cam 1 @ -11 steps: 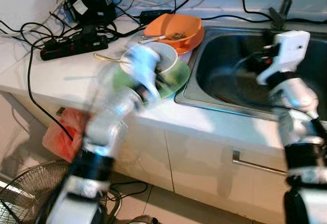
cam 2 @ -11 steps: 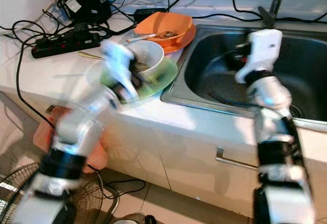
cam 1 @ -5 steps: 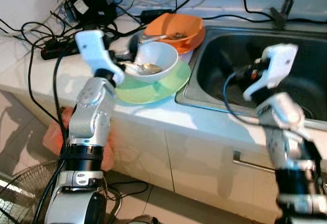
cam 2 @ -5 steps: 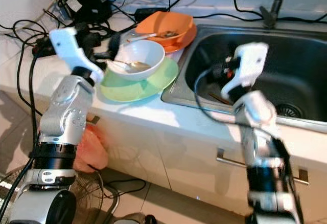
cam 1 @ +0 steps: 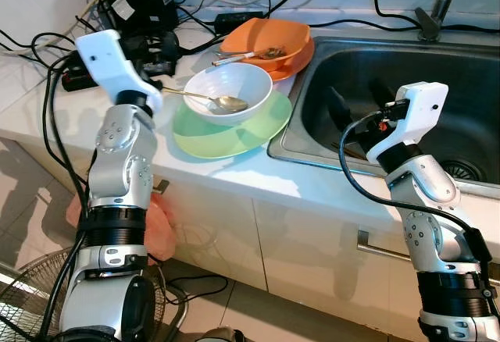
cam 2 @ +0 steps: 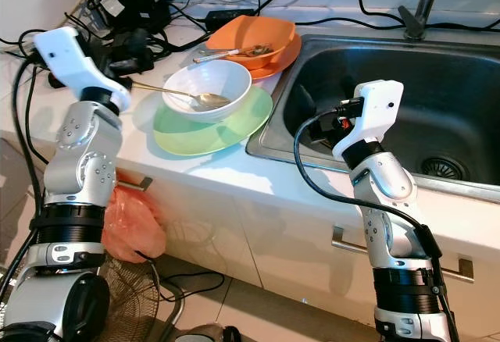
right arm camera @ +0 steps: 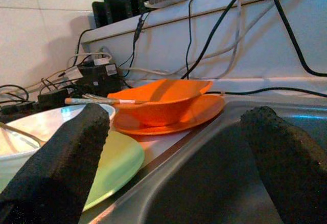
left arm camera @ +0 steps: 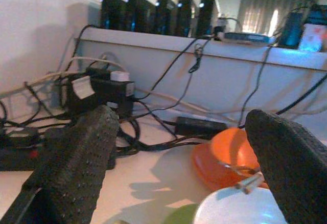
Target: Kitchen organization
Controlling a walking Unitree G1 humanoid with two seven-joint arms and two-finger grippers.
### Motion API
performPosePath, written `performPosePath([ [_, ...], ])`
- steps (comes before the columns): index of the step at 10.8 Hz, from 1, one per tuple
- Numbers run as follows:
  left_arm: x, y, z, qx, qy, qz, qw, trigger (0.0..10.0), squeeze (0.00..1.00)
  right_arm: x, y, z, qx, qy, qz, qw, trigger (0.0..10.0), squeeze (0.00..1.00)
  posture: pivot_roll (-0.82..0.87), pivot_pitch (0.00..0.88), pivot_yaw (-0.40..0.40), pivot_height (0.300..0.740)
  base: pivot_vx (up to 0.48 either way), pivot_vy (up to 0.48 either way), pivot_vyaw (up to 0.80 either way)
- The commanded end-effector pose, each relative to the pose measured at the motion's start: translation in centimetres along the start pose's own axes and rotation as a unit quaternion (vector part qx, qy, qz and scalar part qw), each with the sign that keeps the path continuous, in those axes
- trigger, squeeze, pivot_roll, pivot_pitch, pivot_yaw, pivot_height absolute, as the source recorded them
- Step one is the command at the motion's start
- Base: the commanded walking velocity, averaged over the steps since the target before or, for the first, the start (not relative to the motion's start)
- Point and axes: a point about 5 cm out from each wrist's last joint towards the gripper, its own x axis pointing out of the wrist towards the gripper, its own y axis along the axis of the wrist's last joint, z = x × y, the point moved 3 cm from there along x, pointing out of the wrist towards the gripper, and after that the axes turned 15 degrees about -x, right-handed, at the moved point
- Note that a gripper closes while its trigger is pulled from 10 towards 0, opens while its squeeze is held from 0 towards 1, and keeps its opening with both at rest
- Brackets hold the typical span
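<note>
My left gripper will next grab the spoon by the end of its handle, which sticks out past the white bowl's rim (cam 1: 173, 90), because the spoon's head (cam 1: 231, 104) is inside the white bowl.
A white bowl (cam 1: 228, 90) with a metal spoon (cam 1: 223, 105) in it sits on a light green plate (cam 1: 234, 130) at the counter's edge beside the sink (cam 1: 437, 84). Behind it an orange bowl (cam 1: 266, 39) holding utensils rests on an orange plate (cam 1: 295, 61). My left gripper (cam 1: 152, 51) is raised above the counter, left of the white bowl, open and holding nothing; its wrist view looks toward the orange bowl (left arm camera: 227, 155). My right gripper (cam 1: 358, 101) hovers over the sink's left side, open and holding nothing, pointing at the orange bowl (right arm camera: 161, 104).
A black power strip (cam 1: 109, 69), adapters (cam 1: 141, 6) and tangled cables crowd the counter's back left. The faucet base (cam 1: 430, 22) stands behind the sink. Below the counter are a red plastic bag (cam 1: 156, 229), a floor fan (cam 1: 31, 303) and a cabinet handle (cam 1: 383, 248).
My left arm has swung away from the white bowl, leftward and up over the counter. My right arm has dropped and drawn back toward the sink's near left edge.
</note>
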Motion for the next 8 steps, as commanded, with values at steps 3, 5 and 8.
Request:
performPosePath([
  [3,0.2,0.2,-2.2,-0.01,0.051,-0.001,0.999,10.0,0.0,-0.2,0.3,-0.5,0.009,0.003,0.003,1.0,10.0,1.0,0.15,0.057,0.166,0.74,0.0,0.0,0.0],
  [5,0.5,-1.0,-2.7,-0.056,0.07,-0.029,0.996,10.0,0.0,-0.1,0.5,-0.7,0.009,0.009,0.004,1.0,10.0,0.2,0.15,0.054,0.168,0.74,0.0,0.0,0.0],
  [8,1.2,-2.2,-3.1,-0.107,0.069,-0.067,0.99,10.0,0.0,-0.3,1.0,-2.2,0.011,0.05,0.012,0.999,10.0,0.0,0.14,0.053,0.177,0.74,0.0,0.0,0.0],
])
